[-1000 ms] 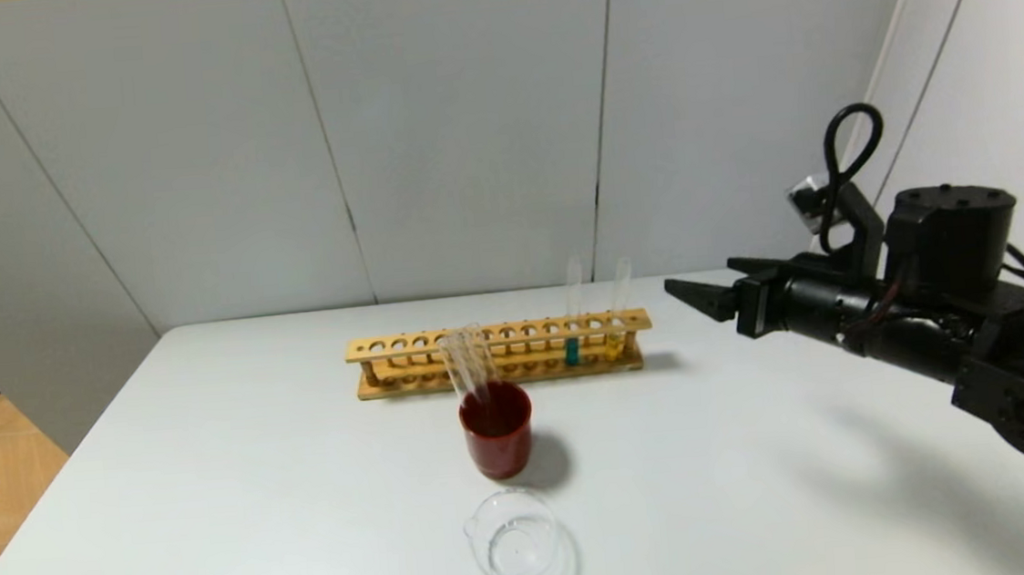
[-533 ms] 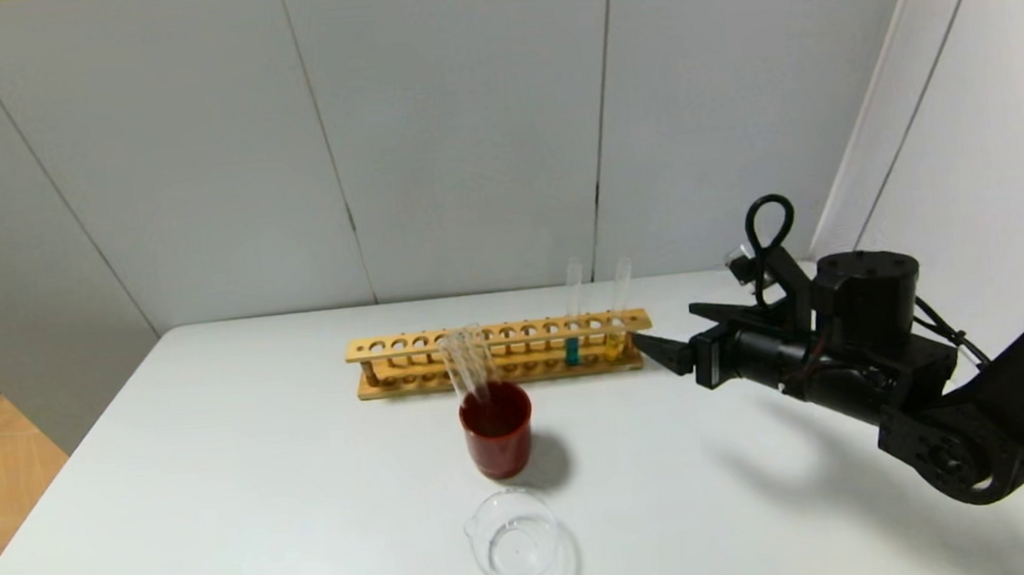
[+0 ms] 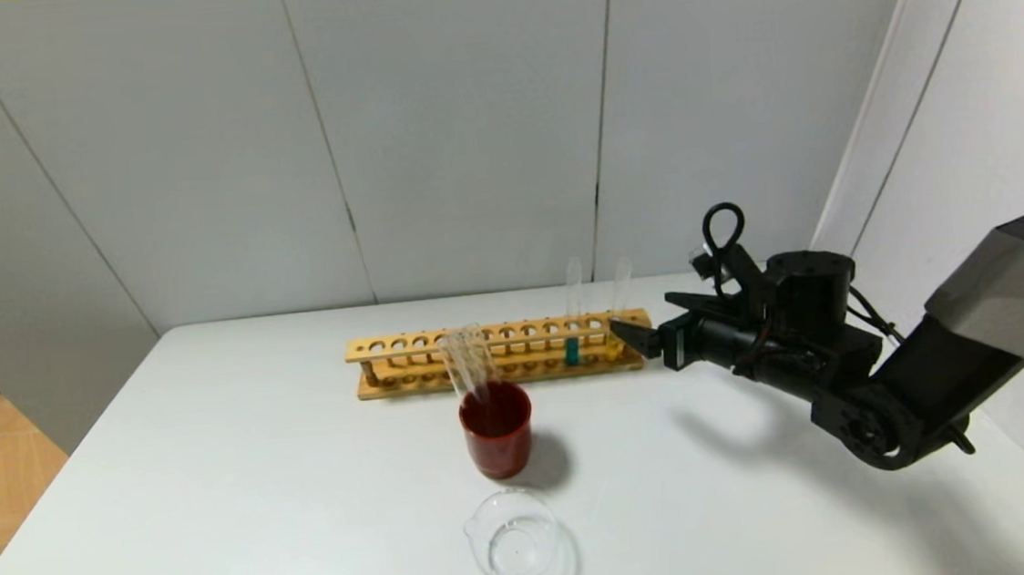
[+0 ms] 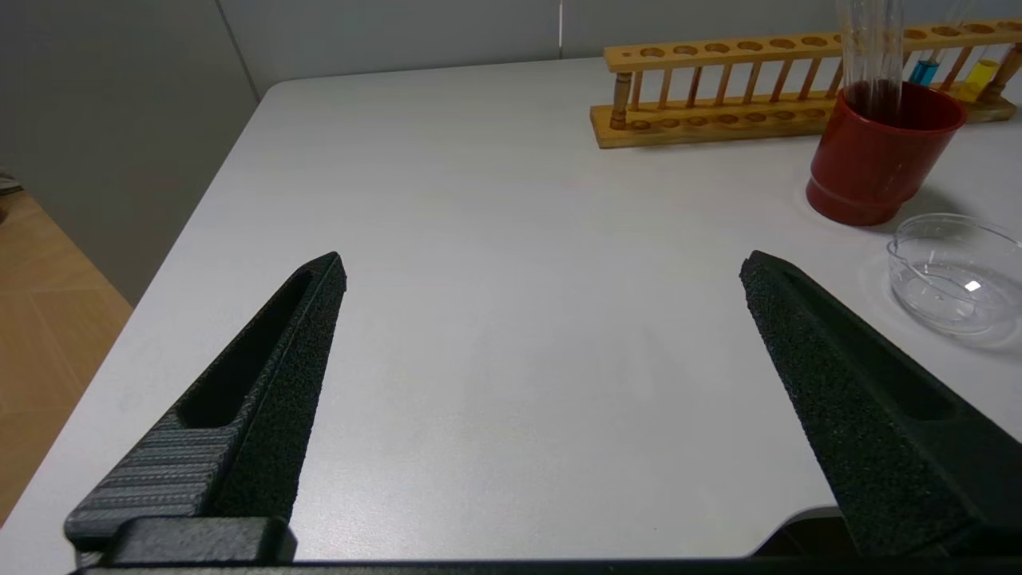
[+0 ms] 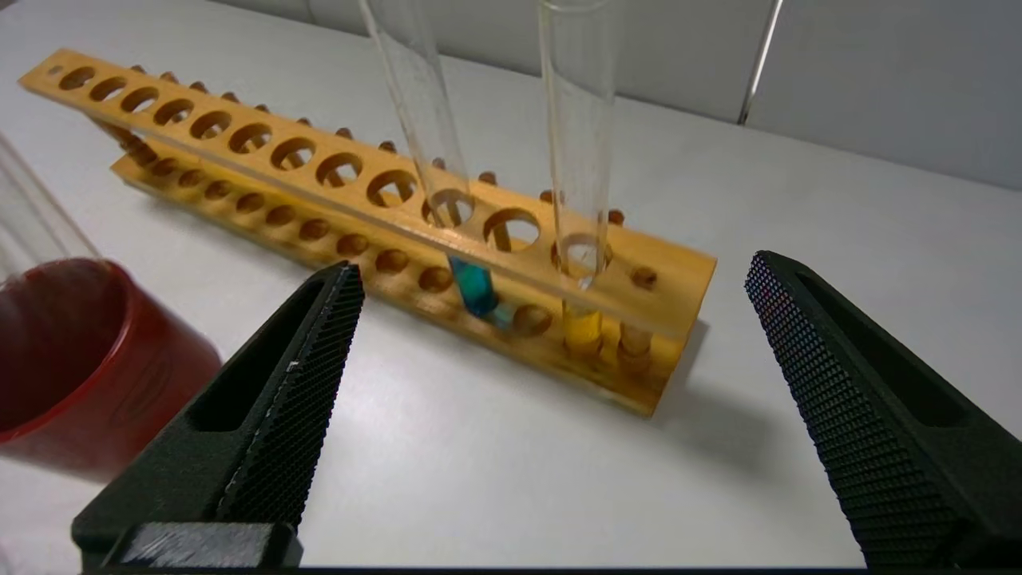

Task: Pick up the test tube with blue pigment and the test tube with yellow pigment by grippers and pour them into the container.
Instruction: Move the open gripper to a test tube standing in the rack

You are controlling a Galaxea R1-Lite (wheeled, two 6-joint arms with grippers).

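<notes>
My right gripper's fingers stop short of the yellow tube in the right wrist view, so closing now would miss. It should move about 5 cm toward the yellow tube and about 2 cm down first, then close on it.
The test tube with blue pigment [image 3: 573,348] and the test tube with yellow pigment [image 3: 614,343] stand upright near the right end of a wooden rack [image 3: 443,340]. My right gripper [image 3: 640,310] is open and empty, level with the rack's right end, its near fingertip just by the yellow tube. In the right wrist view the open gripper [image 5: 551,266] faces the blue tube [image 5: 423,120] and yellow tube [image 5: 576,120], a short way off. The container [image 3: 513,536], a low clear beaker, sits near the table's front. My left gripper [image 4: 543,259] is open and empty over the table's left part.
A dark-red cup [image 3: 497,439] holding colourless clear tubes [image 3: 470,364] stands between the rack and the beaker. The rack's other holes hold nothing. The white table [image 3: 263,490] ends near the wall behind the rack; a wall panel stands to the right of my right arm.
My right arm has moved left and down, from well right of the rack to its right end beside the yellow tube. Its jaws stayed open. Nothing else moved.
</notes>
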